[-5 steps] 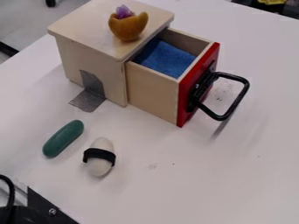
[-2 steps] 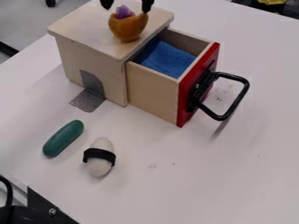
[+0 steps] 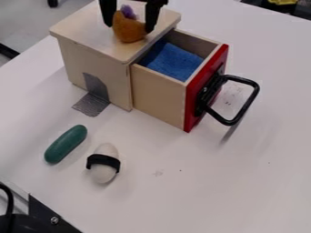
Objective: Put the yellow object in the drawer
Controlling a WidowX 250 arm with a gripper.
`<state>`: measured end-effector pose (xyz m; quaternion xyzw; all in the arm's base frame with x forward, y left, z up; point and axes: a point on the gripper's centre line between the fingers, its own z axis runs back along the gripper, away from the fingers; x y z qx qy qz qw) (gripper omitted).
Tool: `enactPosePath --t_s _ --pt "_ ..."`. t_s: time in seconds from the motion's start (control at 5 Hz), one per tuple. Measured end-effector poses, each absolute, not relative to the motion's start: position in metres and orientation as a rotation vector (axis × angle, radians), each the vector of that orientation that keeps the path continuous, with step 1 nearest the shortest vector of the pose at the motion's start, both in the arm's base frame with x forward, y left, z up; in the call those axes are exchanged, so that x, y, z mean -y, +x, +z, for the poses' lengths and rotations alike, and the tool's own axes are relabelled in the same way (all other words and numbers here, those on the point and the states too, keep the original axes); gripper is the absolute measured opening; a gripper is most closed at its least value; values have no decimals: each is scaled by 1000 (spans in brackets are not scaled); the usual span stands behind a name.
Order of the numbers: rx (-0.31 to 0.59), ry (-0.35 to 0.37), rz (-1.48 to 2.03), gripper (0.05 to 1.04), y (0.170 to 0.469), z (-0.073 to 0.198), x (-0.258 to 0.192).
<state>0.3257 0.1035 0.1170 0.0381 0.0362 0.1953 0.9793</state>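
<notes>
My gripper grabs the yellow object's rounded body next, to put the object in the drawer (image 3: 159, 95).
The gripper (image 3: 130, 28) hangs down from the top edge over the wooden box, its two fingers apart, one at each side of the yellow object (image 3: 128, 31). This object is orange-yellow and cup-like, with a purple piece (image 3: 127, 12) at its top, and stands on the box top near the front corner. The right fingertip overlaps its right side; whether it touches cannot be told. The drawer (image 3: 159, 95) is pulled out to the right, with a red front, a black handle and blue cloth (image 3: 173, 62) inside.
On the white table (image 3: 200, 186) in front of the wooden box (image 3: 91, 41) lie a green oblong object (image 3: 65, 144) and a white oval one (image 3: 104, 175) with a black band. The drawer's handle (image 3: 248, 103) sticks out to the right. Black hardware (image 3: 45, 218) occupies the lower left corner.
The gripper came into view from the top edge and has lowered until its fingers flank the yellow object. That object looks slightly turned or tilted; the drawer has stayed still.
</notes>
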Motion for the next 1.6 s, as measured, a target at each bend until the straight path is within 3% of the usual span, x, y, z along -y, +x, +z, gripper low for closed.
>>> enactPosePath --t_s 0.2,0.4,0.6,1.0,1.4,1.6 --pt "-94 82 399 956 326 108 -107" --pt "-88 67 398 775 325 104 -106" --pt "-85 57 387 673 321 105 -103" --pt "-36 -49 146 446 325 121 -40" --pt "-57 -66 -62 409 321 111 8" --pt "-85 -44 -73 409 316 102 4"
